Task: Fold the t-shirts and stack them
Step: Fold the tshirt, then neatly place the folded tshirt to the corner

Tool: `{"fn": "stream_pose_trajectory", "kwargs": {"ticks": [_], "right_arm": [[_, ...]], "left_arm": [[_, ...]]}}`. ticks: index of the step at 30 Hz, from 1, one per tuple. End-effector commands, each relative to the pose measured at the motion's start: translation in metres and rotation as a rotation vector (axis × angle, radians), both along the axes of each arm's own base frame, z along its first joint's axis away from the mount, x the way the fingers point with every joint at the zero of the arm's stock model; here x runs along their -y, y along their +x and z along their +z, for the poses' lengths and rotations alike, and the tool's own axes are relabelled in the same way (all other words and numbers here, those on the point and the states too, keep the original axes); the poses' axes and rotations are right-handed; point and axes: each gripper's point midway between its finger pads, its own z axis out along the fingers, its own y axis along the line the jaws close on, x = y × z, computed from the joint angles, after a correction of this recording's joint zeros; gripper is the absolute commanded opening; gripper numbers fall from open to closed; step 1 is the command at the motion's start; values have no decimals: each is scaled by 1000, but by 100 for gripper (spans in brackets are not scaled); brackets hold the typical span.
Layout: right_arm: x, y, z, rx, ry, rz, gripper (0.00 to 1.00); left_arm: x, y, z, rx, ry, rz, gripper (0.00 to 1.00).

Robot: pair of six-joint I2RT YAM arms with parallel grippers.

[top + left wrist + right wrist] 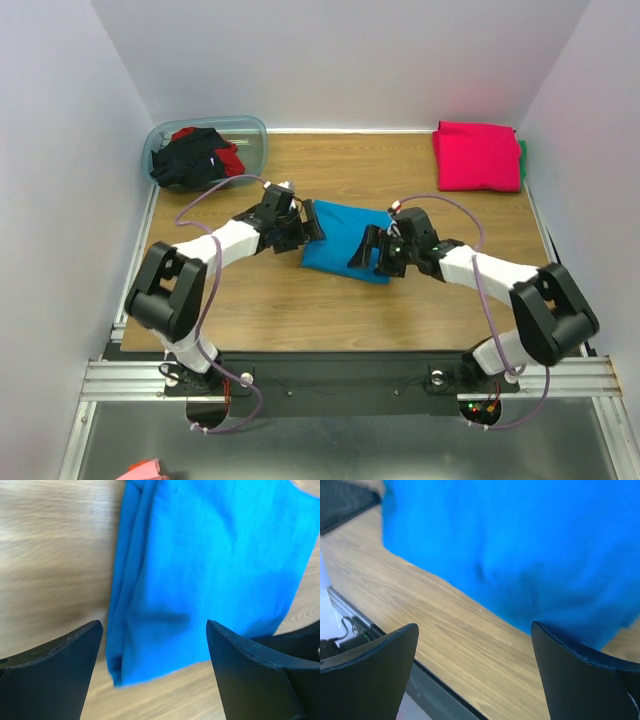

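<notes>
The right gripper grabs the folded turquoise-blue t-shirt (345, 242) by its side edge toward the magenta-pink t-shirt next, layers together, to stack it there still folded.
A folded turquoise-blue t-shirt (345, 242) lies flat at the table's middle. It partly fills the left wrist view (210, 575) and the right wrist view (530, 545), with bare table beside it. My left gripper (312, 222) is open and empty at the shirt's left edge. My right gripper (366, 246) is open and empty at the shirt's right front edge. A folded magenta-pink t-shirt (476, 155) lies at the back right. Black and red t-shirts (197, 156) lie crumpled in the tub.
A translucent blue-grey tub (255, 135) stands at the back left corner. Something green (522, 158) peeks out beside the pink shirt. The table's front edge with a metal rail (350, 375) runs near the arm bases. White walls close in three sides.
</notes>
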Motion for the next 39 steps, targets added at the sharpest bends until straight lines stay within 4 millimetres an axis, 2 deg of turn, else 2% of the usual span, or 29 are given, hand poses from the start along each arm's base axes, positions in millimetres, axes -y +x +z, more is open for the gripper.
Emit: {"fn": "stream_pose_trajectory", "kwargs": {"ticks": [1,2,5,6,7,8,11,12,15,17,19,20,23,24,26,27,30,31,33,38,39], "right_arm": [[12,27,53,162,-10,-107,100],[16,31,72,201,-11,-129,100],[27,35,91,228,-27,-207,100],[41,39,94,239,-71,-270,100],[49,42,94,241,-93,-322,100],[66,48,91,257,-150,-401,100],[85,54,89,270,-215,-503,100],[87,55,88,268,-219,-515,100],[88,59,75,226,-236,-543,100],[88,62,61,187,-256,-556,99],[88,69,56,175,-269,-572,98],[89,73,43,152,-305,-577,97],[88,83,32,114,-315,-584,93],[90,85,17,79,-336,-592,91],[91,93,12,65,-344,-604,86],[92,95,0,41,-366,-596,79],[92,101,-8,34,-391,-590,67],[94,101,-19,17,-417,-587,65],[94,99,-30,-12,-424,-574,54],[77,88,-56,-84,-402,-461,49],[72,87,-58,-98,-387,-431,44]], "left_arm": [[-18,-6,53,126,7,22,97],[-25,-9,67,161,3,44,97],[-38,-19,81,187,20,80,97],[-47,-21,93,220,26,114,98],[-53,-27,94,208,38,123,98],[-66,-28,102,245,68,175,98],[-87,-39,98,235,115,241,98],[-92,-43,102,248,110,258,98],[-104,-54,97,241,122,300,99],[-107,-60,89,230,119,304,98],[-107,-64,90,241,101,307,98],[-108,-67,84,229,102,306,98],[-112,-73,79,216,109,314,98],[-114,-75,76,209,107,323,98],[-118,-79,69,194,119,337,98],[-118,-80,70,197,107,347,98],[-115,-84,67,189,86,334,98],[-114,-84,67,189,79,329,98],[-113,-86,67,190,69,324,98],[-117,-87,70,194,79,335,98],[-117,-87,72,198,77,336,98]]}}
